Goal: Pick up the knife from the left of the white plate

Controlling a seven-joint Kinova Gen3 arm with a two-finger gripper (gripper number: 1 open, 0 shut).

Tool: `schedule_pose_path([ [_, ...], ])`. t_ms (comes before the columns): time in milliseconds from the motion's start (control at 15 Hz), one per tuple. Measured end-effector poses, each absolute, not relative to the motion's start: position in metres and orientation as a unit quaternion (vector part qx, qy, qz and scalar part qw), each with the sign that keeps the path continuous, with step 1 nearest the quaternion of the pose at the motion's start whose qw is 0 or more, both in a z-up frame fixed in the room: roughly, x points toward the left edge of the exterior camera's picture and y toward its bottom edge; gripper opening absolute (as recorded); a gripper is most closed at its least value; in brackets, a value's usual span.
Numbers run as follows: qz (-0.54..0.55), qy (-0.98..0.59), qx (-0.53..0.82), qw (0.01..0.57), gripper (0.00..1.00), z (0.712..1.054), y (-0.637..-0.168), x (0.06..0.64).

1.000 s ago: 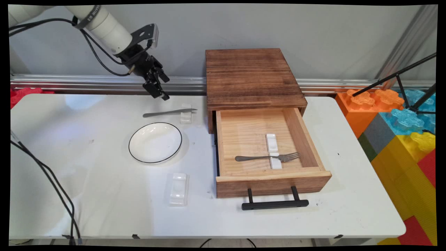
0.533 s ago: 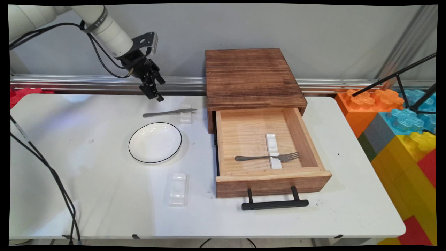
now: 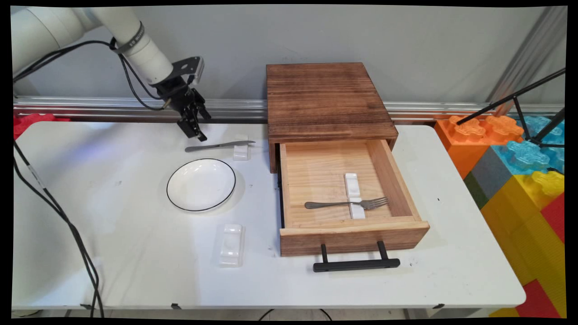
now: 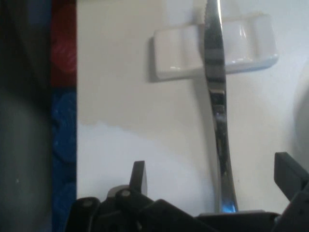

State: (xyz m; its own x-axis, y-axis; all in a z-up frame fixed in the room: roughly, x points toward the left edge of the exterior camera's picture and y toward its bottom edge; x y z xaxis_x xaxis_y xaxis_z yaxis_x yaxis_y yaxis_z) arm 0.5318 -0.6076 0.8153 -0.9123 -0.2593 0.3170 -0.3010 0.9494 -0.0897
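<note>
I need to lift the metal table knife off the small white rest, so my gripper should take hold of it by its handle [image 3: 204,147] next.
A silver knife [image 3: 216,146] lies on the white table [image 3: 135,271], its blade propped on a small white rest [image 3: 240,152]. My gripper [image 3: 195,133] hangs open just above the knife's handle end, tilted downwards and not touching it. In the hand view the knife [image 4: 216,96] runs up between my two spread fingers [image 4: 139,175] and crosses the white rest [image 4: 174,53]. Nothing is held.
A white plate with a dark rim [image 3: 201,184] sits just in front of the knife. A second white rest [image 3: 231,243] lies nearer the front. The wooden box [image 3: 325,97] has its drawer [image 3: 397,234] pulled out, holding a fork [image 3: 347,204] on a rest [image 3: 353,180]. Coloured foam blocks [image 3: 519,158] stand at the right.
The gripper has moved left and down, closing in on the knife's handle. Everything on the table stays where it was.
</note>
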Motion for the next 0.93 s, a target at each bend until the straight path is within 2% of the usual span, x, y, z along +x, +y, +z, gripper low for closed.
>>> schedule_pose_path([
  [933,0.062,-0.972,0.143,0.174,1.0,0.778,-0.606,0.527],
])
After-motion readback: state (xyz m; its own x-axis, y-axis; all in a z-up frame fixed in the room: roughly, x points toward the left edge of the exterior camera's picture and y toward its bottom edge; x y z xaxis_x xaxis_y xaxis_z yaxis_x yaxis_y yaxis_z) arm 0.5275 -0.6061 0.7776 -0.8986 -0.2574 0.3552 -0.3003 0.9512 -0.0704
